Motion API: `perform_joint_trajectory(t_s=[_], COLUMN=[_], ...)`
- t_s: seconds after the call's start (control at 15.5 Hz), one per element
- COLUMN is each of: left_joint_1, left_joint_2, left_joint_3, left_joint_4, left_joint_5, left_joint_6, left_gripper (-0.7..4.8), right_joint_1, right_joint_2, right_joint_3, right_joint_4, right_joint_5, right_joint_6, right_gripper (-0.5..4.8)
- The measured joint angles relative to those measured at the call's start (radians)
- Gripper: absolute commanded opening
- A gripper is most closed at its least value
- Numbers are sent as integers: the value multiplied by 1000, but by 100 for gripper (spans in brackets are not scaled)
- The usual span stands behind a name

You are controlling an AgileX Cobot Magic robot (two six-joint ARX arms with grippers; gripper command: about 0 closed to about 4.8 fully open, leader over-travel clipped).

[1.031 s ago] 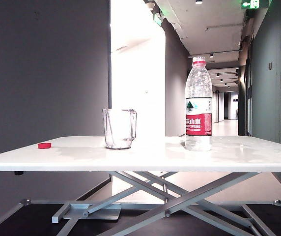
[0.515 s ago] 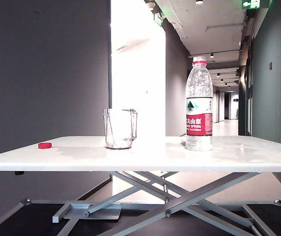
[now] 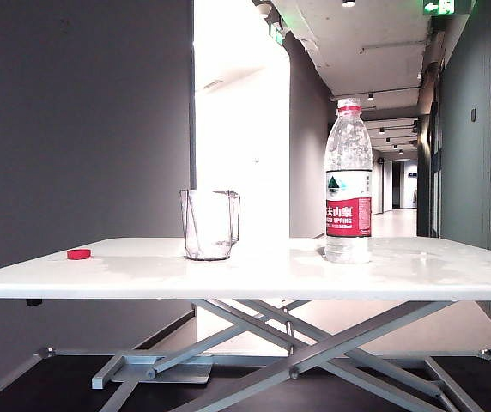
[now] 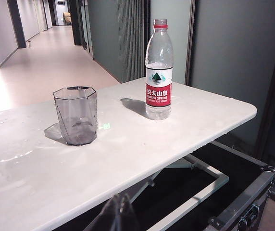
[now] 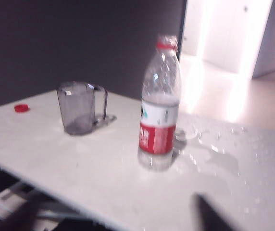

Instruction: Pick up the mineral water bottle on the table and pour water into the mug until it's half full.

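The robot's right gripper will pour water into the clear mug (image 3: 209,225), so it will next grab the mineral water bottle by its labelled body (image 3: 348,196).
The mineral water bottle (image 3: 348,180) stands upright on the white table (image 3: 245,279), right of centre, with no cap on its red neck ring. It holds water (image 4: 158,108) up to about its shoulder. The clear glass mug (image 3: 209,225) stands to its left and looks empty. My left gripper (image 4: 120,211) is shut, higher than the table top and well short of the mug (image 4: 76,115) and the bottle (image 4: 158,72). My right gripper (image 5: 114,204) is open wide and empty. Its blurred fingers (image 5: 209,214) are spread near the table's edge, short of the bottle (image 5: 159,106) and the mug (image 5: 78,108).
A small red cap (image 3: 78,254) lies near the table's left end. Spilt drops and small puddles (image 5: 214,144) wet the top beside the bottle. Grey crossed legs (image 3: 314,339) stand under the table. A black case (image 4: 243,202) lies on the floor.
Bottle, mug and cap have not moved. A dark blurred shape has come in at the upper right edge of the exterior view.
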Motion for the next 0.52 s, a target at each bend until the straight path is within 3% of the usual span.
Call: perform_joint_trajectory(t_s=[0.26,0.52], left_joint_1=[0,0], left_joint_2=[0,0], left_joint_3=[0,0], left_joint_4=[0,0], left_joint_5=[0,0], left_joint_6=[0,0], left_gripper=[-5,-5], right_joint_1=[0,0], right_joint_2=[368,864], right_joint_3=[11,174], right_joint_4=[307,607], right_joint_5=[16,-12], right_joint_6=[7,8], right_gripper=[463,479])
